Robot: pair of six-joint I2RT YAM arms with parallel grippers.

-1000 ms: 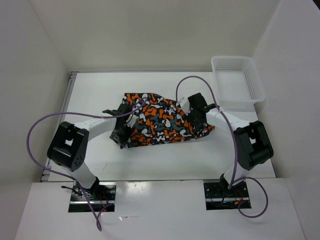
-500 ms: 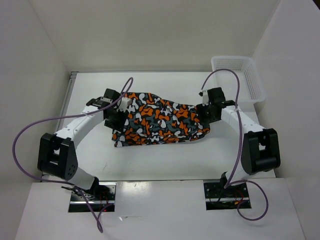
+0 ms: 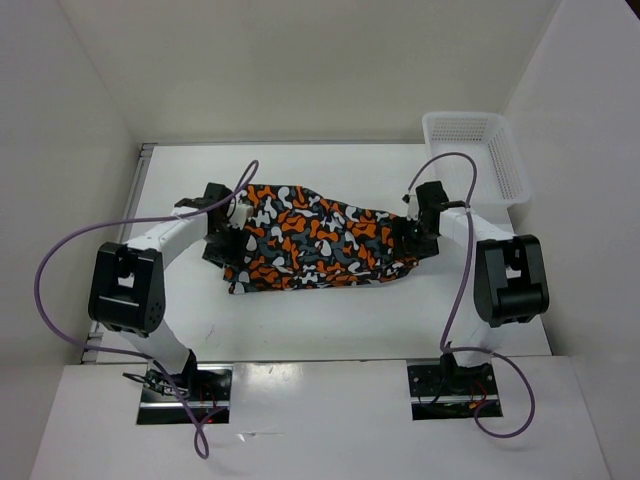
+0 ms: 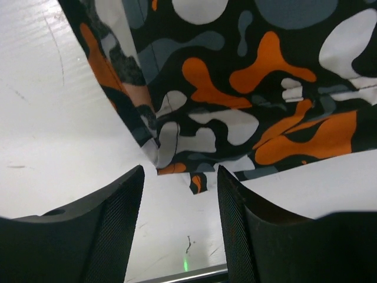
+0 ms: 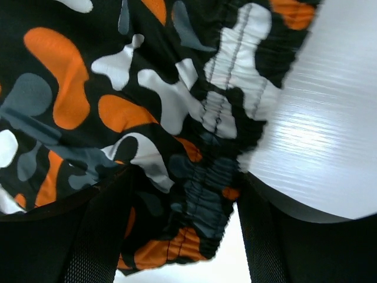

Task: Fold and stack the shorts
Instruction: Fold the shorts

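The robot's right gripper should next grab the shorts by the near corner of the gathered waistband, to fold that end of the shorts across toward the hem.
The shorts, printed in orange, white, grey and black blotches, lie spread out flat across the middle of the table. My left gripper is at their left edge. In the left wrist view it is open, and the cloth's hem lies just beyond the fingertips, with bare table between the jaws. My right gripper is at the right edge. In the right wrist view it is open, with the gathered waistband lying loose between the wide-apart fingers.
A white plastic mesh basket stands at the far right corner of the table, behind the right arm. White walls close in the table at the back and both sides. Purple cables loop over both arms.
The shorts stayed in a wide flat spread as both grippers moved apart. Both arms are now at the two edges.
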